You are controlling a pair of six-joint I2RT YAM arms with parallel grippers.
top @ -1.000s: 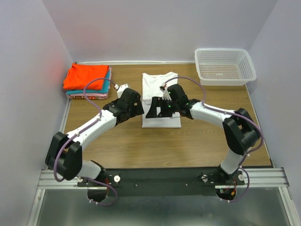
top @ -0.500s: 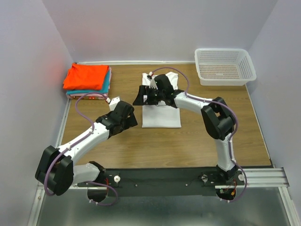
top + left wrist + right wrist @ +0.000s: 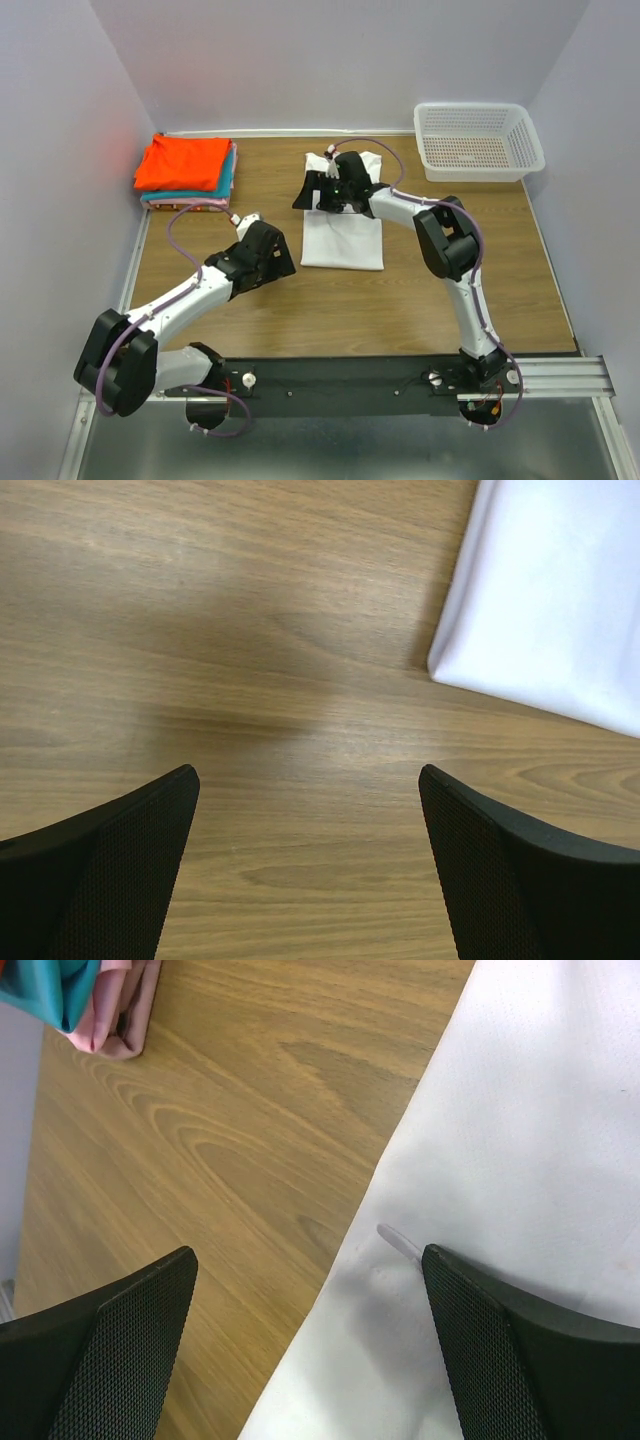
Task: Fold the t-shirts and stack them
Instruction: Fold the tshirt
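The near end of the white t-shirt needs to be folded over, so the left gripper will next grab the white t-shirt's near corner [image 3: 304,264] [image 3: 443,670] on the stack side.
A white t-shirt [image 3: 343,235], folded to a long rectangle, lies flat in the middle of the wooden table. My right gripper [image 3: 312,190] is open and empty over its far left edge; the wrist view shows the shirt's edge [image 3: 520,1160] running between the fingers. My left gripper [image 3: 283,262] is open and empty just left of the shirt's near corner [image 3: 540,610], over bare wood. A stack of folded shirts sits at the far left: orange-red [image 3: 183,161] on top, teal [image 3: 230,172] and pink [image 3: 190,205] beneath. Teal and pink edges show in the right wrist view [image 3: 90,1000].
A white plastic mesh basket [image 3: 478,140] stands at the far right corner of the table. Walls close in on the left, back and right. A black rail [image 3: 340,375] with the arm bases runs along the near edge.
My right gripper has swung from the shirt's middle to its far left edge. My left gripper has drawn back toward the near left, off the shirt.
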